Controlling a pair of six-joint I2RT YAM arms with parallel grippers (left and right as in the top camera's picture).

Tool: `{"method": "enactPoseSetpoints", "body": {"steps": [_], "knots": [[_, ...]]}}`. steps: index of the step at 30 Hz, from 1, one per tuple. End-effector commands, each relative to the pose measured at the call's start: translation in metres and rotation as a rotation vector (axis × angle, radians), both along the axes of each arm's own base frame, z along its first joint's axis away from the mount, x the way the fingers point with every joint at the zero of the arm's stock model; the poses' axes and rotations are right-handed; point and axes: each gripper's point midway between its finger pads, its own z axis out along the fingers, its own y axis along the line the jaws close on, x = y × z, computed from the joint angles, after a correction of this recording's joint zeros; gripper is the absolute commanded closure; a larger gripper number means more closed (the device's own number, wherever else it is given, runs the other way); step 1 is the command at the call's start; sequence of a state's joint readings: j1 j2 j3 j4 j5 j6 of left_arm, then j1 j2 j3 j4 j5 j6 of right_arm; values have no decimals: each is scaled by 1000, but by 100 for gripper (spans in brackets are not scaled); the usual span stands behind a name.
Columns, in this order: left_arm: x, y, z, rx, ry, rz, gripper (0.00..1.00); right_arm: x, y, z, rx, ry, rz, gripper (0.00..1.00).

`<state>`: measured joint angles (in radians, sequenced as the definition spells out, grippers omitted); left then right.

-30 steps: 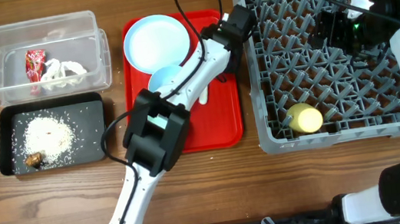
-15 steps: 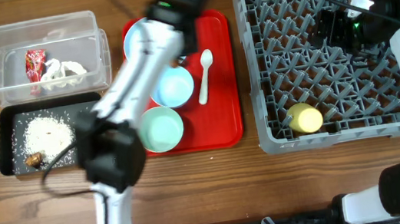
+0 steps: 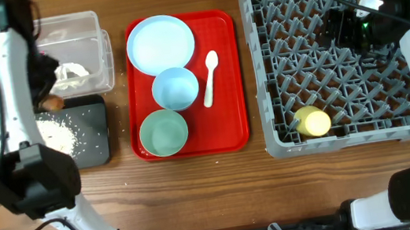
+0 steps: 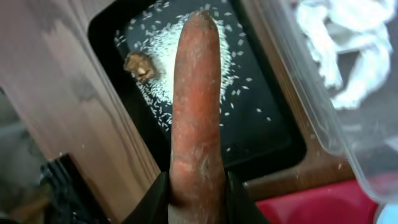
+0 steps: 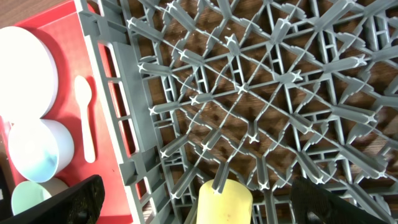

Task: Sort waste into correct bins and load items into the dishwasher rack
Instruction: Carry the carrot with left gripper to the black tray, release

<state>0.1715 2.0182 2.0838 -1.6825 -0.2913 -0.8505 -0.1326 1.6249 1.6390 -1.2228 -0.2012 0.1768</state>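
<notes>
The blue bowl has to go tilted between the rack's wires, so my right gripper will grab it by its rim next and leave the rest free.
My left gripper point(image 4: 198, 208) is shut on an orange-brown carrot-like stick point(image 4: 198, 106) and holds it above the black tray point(image 4: 273, 137). White rice point(image 4: 163, 59) and a small dark lump point(image 4: 140, 66) lie in that tray. In the overhead view the left gripper point(image 3: 44, 95) is at the seam between the clear tub point(image 3: 86, 27) and the black tray point(image 3: 95, 133). Crumpled white paper point(image 3: 72, 71) lies in the tub; the arm hides the red wrapper. My right gripper point(image 5: 205, 205) is open above the grey rack point(image 3: 264, 83), behind and to the right of the yellow cup point(image 3: 314, 122).
The flat red tray point(image 3: 233, 119) holds a pale blue plate point(image 3: 160, 44), a blue bowl point(image 3: 175, 88), a green bowl point(image 3: 163, 131) and a white spoon point(image 3: 210, 77). The left arm stretches along the table's left side. The rack's pegs stand under the right gripper.
My left arm has swung from the red tray to the far left, carrying the carrot-like stick over the black tray. The right arm has not moved.
</notes>
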Motion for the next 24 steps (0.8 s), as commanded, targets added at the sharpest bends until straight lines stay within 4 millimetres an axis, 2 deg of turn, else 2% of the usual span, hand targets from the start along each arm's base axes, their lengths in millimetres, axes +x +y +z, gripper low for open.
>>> {"method": "enactPoseSetpoints", "body": {"steps": [1, 3, 6, 7, 11, 15, 17, 19, 20, 23, 24], "knots": [[-18, 15, -12, 26, -4, 271, 96, -2, -1, 9, -19, -31, 13, 3], [-31, 17, -29, 45, 37, 372, 92, -2, -1, 9, -19, -31, 13, 3], [-40, 15, -58, 55, 75, 431, 88, -2, -1, 9, -20, -31, 13, 3], [-38, 16, -80, 55, 64, 431, 87, -2, -1, 9, -20, -31, 13, 3], [-31, 18, -120, 59, 14, 431, 84, -3, -1, 9, -19, -28, 13, 3], [-36, 17, -148, 59, 6, 431, 82, -2, 2, 10, -4, -30, 21, 3], [-41, 16, -155, 59, 14, 431, 79, -2, 2, 10, -2, -31, 21, 3], [-42, 15, -157, 58, 19, 427, 50, -2, 3, 10, 2, -32, 24, 3], [-42, 15, -157, 58, 20, 426, 42, -1, 5, 11, 12, -37, 30, 4], [-42, 15, -157, 48, 35, 369, 35, 2, 22, 16, 74, -72, 101, 7], [-40, 16, -155, 46, 31, 351, 26, 5, 36, 23, 123, -104, 146, 9]]}}
